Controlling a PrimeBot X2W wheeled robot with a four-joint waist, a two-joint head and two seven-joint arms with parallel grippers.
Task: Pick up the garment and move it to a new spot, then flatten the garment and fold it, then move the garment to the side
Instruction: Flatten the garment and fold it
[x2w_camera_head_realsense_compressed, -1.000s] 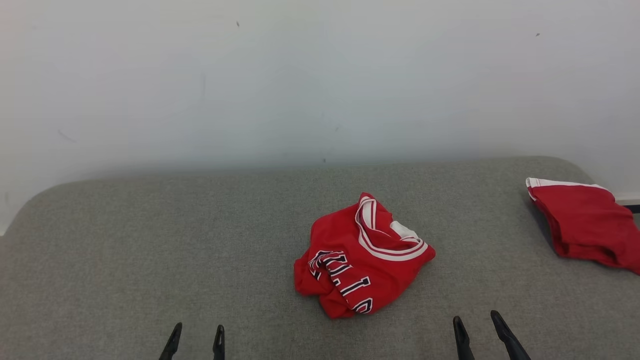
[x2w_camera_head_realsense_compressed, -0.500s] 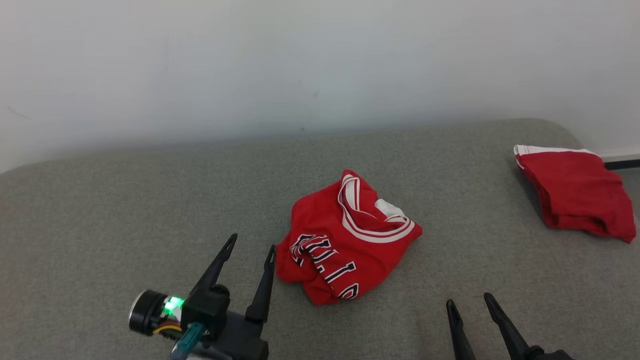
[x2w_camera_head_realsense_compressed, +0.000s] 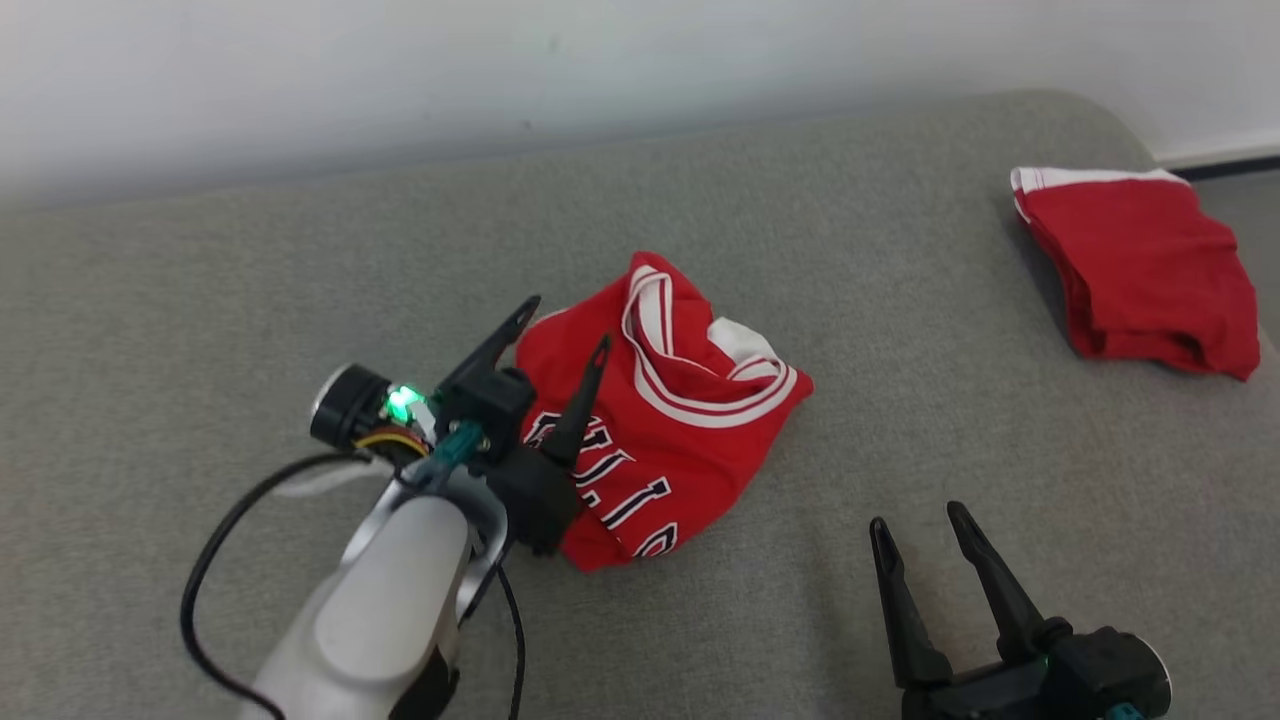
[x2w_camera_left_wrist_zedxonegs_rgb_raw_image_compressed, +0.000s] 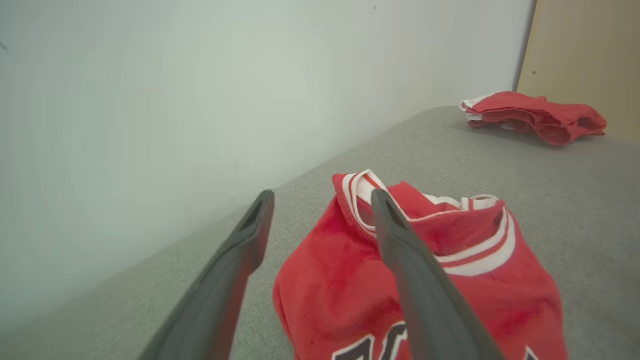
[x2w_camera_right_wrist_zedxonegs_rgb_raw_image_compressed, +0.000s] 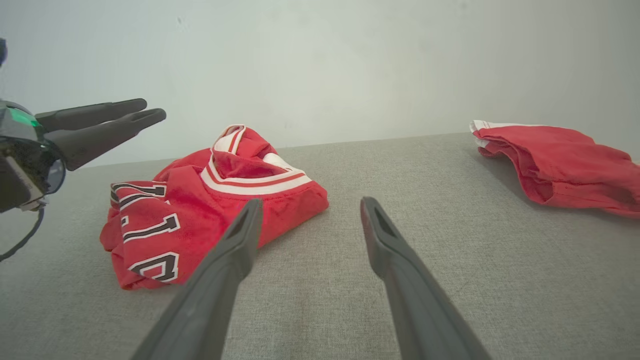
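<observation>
My left gripper grips the jersey by that trim's white edge (x2w_camera_head_realsense_compressed: 648, 281) next, since the red jersey's striped trim stands up in a fold above the slack cloth (x2w_camera_head_realsense_compressed: 708, 462).
The garment (x2w_camera_head_realsense_compressed: 700, 420) is a red jersey with white trim and dark lettering, lying crumpled in the middle of the grey cushion (x2w_camera_head_realsense_compressed: 200, 260). My left gripper (x2w_camera_head_realsense_compressed: 567, 322) hovers open over the garment's left edge, one finger above the red cloth and the other above the grey fabric beside it. The left wrist view shows the garment (x2w_camera_left_wrist_zedxonegs_rgb_raw_image_compressed: 340, 270) under and between those spread fingers (x2w_camera_left_wrist_zedxonegs_rgb_raw_image_compressed: 321, 195). My right gripper (x2w_camera_head_realsense_compressed: 917, 517) stands open over bare cushion to the front right of the garment (x2w_camera_right_wrist_zedxonegs_rgb_raw_image_compressed: 210, 200), holding nothing.
A second red garment (x2w_camera_head_realsense_compressed: 1140, 270) with a white band lies folded at the cushion's far right edge. A pale wall runs along the back of the cushion. A wooden panel (x2w_camera_left_wrist_zedxonegs_rgb_raw_image_compressed: 585, 50) stands past the right end. The left arm's black cable (x2w_camera_head_realsense_compressed: 215, 560) loops over the cushion.
The head camera has tilted down. My left arm has come forward from the bottom edge to the garment's left side. The right gripper has crept slightly forward. Both stayed open.
</observation>
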